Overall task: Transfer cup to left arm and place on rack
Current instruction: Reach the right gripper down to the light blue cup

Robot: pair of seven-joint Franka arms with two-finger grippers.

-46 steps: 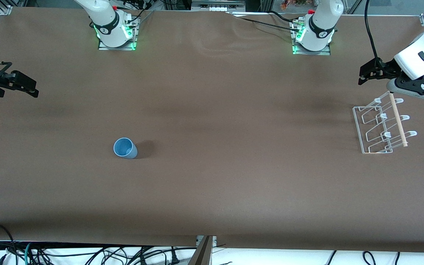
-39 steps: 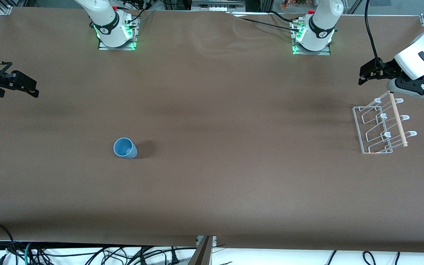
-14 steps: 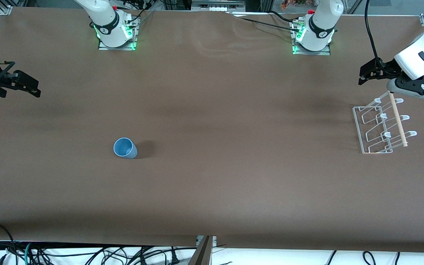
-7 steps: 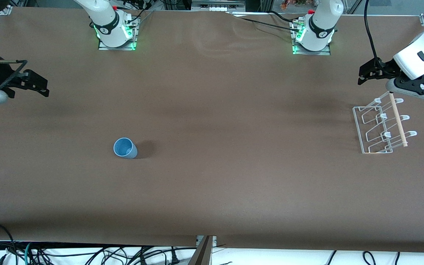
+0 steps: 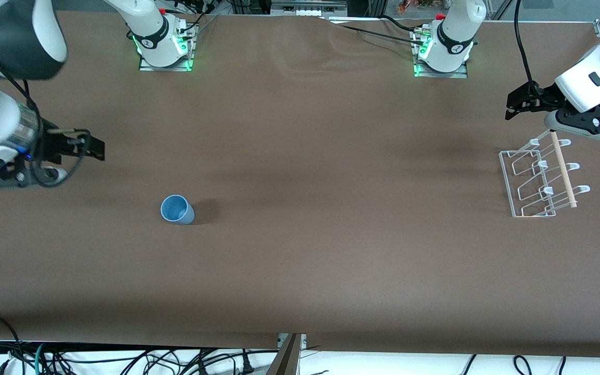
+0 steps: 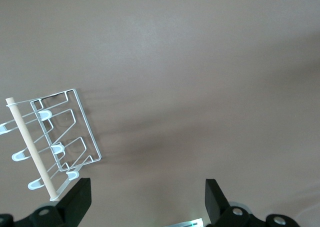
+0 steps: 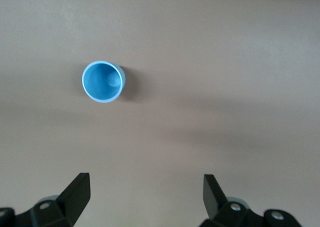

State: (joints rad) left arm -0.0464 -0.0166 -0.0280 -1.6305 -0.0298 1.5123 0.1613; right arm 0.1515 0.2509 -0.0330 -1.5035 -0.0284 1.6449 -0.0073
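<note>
My right gripper is going to pass the light-blue cup to the left arm for the white wire rack, so it will grab the cup by its open rim.
The light-blue cup stands upright, mouth up, on the brown table toward the right arm's end. It also shows in the right wrist view. My right gripper is open and empty over bare table, apart from the cup; its jaws show wide apart in its wrist view. The white wire rack with its wooden dowel stands toward the left arm's end and shows in the left wrist view. My left gripper is open and empty, held over the table just beside the rack.
The two arm bases stand along the table's edge farthest from the front camera. The brown table lies bare between cup and rack. Cables hang below the table's nearest edge.
My right arm has swung in from the table's end toward the cup, its gripper now well over the table. The left arm, cup and rack have hardly moved.
</note>
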